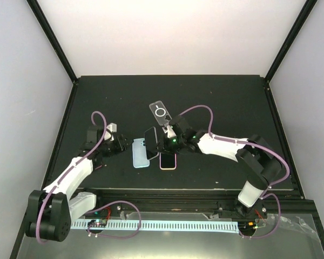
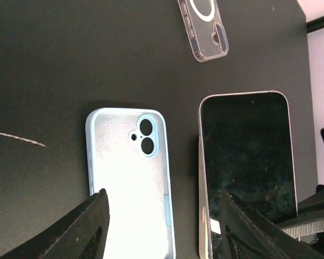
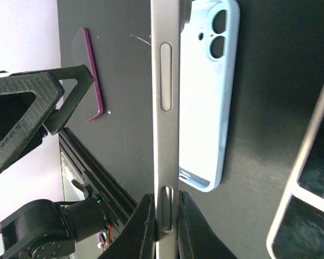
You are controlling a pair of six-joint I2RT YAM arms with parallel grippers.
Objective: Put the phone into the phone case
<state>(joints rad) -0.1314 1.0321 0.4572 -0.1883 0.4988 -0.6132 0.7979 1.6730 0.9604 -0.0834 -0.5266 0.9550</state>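
Observation:
The phone would drop short if the right gripper opened now, because it is tilted beside the rim of the light blue case (image 1: 141, 154). I should lower my right gripper about 6 cm and move it about 6 cm to the left first, then let go of the phone.
A light blue phone case (image 1: 141, 154) lies open side up on the black table; it also shows in the left wrist view (image 2: 129, 178) and the right wrist view (image 3: 210, 97). My right gripper (image 1: 160, 144) is shut on a silver-edged phone (image 1: 150, 142), holding it screen up just right of the case. The right wrist view shows the phone's edge (image 3: 165, 108) between my fingers (image 3: 144, 226). The left wrist view shows its dark screen (image 2: 245, 167). My left gripper (image 1: 127, 144) is open and empty just left of the case.
A clear case with a white ring (image 1: 161, 113) lies further back, also in the left wrist view (image 2: 204, 27). A second phone with a pink rim (image 1: 168, 161) lies flat under the right gripper. A magenta strip (image 3: 93, 75) lies on the table near the left arm.

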